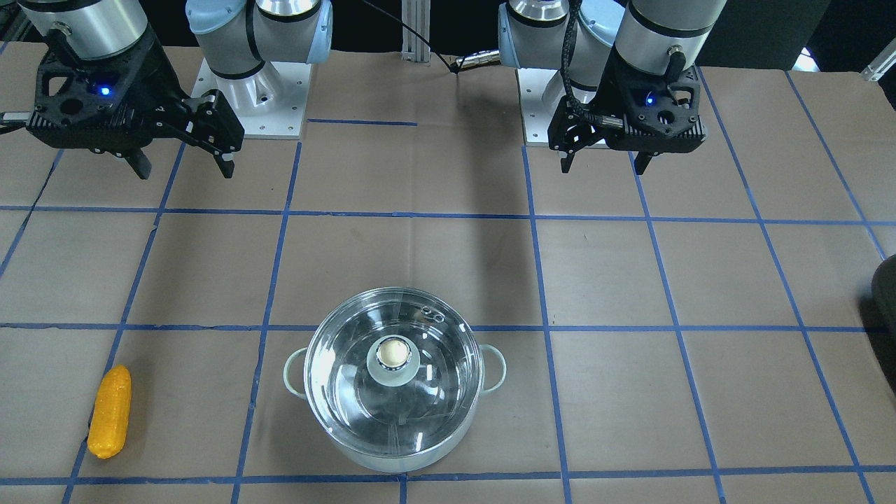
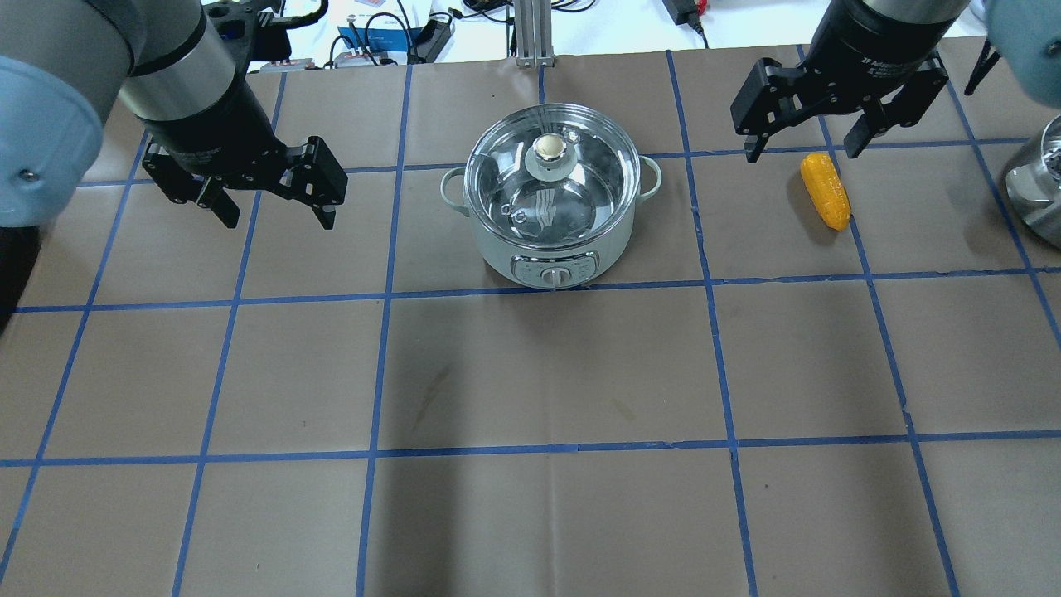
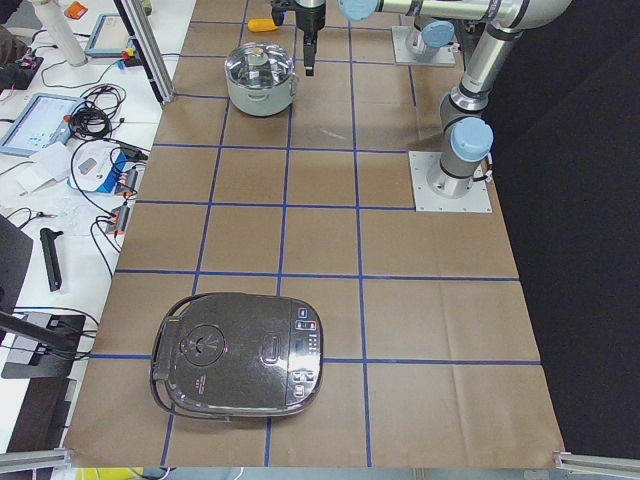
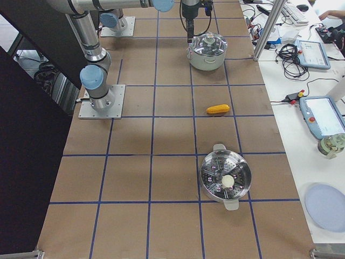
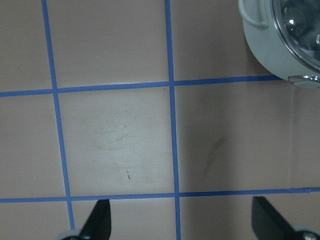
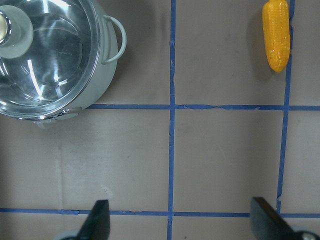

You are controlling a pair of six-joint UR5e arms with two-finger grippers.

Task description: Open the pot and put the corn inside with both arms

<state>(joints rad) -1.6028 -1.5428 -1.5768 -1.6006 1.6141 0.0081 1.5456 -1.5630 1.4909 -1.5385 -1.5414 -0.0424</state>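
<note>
The glass lid is too wide for my left gripper's fingers, so I'll grab its pale knob (image 1: 393,353) next.
The mint-green pot (image 2: 500,253) stands at the far middle of the table with its glass lid (image 2: 580,178) on, a pale knob (image 2: 547,149) on top. The yellow-orange corn (image 2: 826,190) lies on the paper to the pot's right. My left gripper (image 2: 279,220) hovers open and empty to the left of the pot. My right gripper (image 2: 802,153) hovers open and empty high above the table, on the near side of the corn. The left wrist view shows the pot's wall (image 5: 265,47) at top right. The right wrist view shows the pot (image 6: 102,75) and the corn (image 6: 276,34).
A steel steamer pot (image 4: 225,178) stands further to my right, beyond the corn. A dark rice cooker (image 3: 240,355) stands far to my left. Blue tape lines grid the brown paper. Cables and tablets lie past the table's far edge.
</note>
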